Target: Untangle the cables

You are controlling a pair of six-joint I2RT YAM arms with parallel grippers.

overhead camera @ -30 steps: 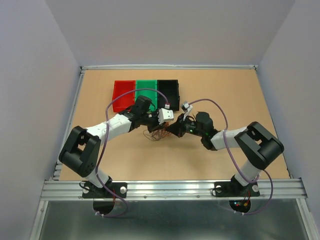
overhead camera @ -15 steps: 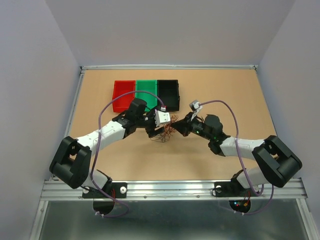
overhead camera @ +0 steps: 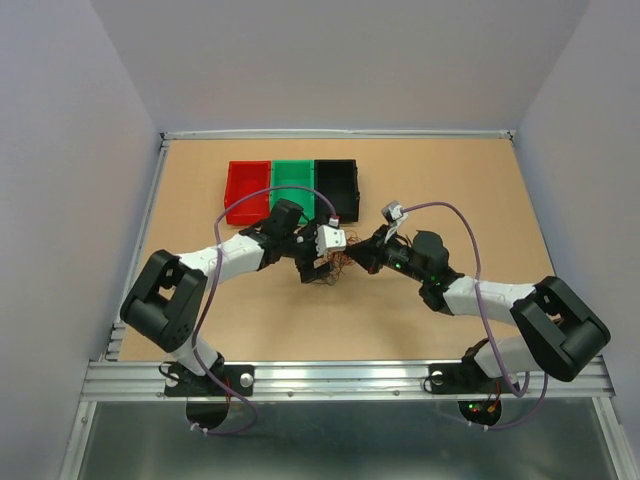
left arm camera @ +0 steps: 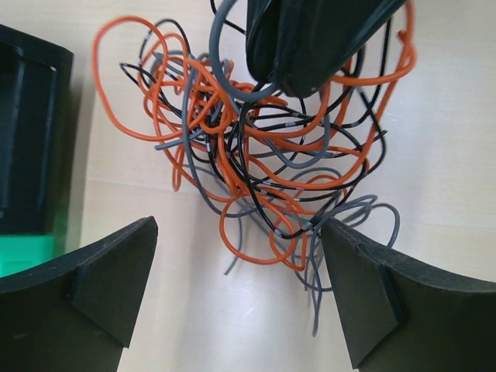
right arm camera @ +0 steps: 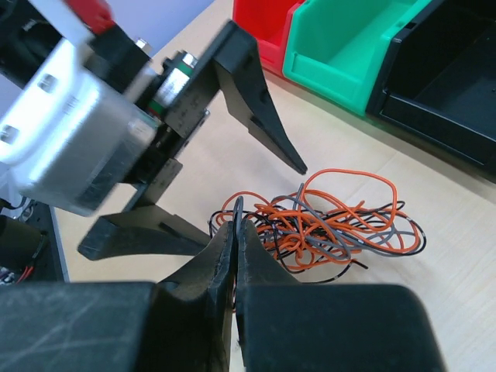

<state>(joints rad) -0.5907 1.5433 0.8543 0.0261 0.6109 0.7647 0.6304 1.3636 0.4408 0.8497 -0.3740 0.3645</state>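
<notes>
The left gripper takes hold of the tangle by its loose trailing loops next. That lets the two arms pull the tangle apart.
The cables (left arm camera: 263, 147) are a tangle of thin orange, grey and black wires lying on the wooden table, also seen as a small heap of cables (overhead camera: 335, 266) from above. My left gripper (left arm camera: 240, 291) stands open just short of the tangle, its fingers (left arm camera: 101, 287) wide apart with nothing between them. My right gripper (right arm camera: 236, 213) is shut on a loop of grey cable at the tangle's edge, and the loop pokes out past its tips. In the left wrist view the right gripper (left arm camera: 298, 74) reaches in over the tangle. From above, the left gripper (overhead camera: 315, 265) and the right gripper (overhead camera: 358, 258) face each other across the heap.
A red bin (overhead camera: 246, 192), a green bin (overhead camera: 292, 185) and a black bin (overhead camera: 337, 185) stand side by side just behind the tangle. The bins also show close behind the cables (right arm camera: 325, 225) in the right wrist view. Purple cords arc over both arms.
My left gripper has opened wide and let go of the wires. It pulled left, then came back to the heap. The right gripper moved right, stays shut and has lifted slightly.
</notes>
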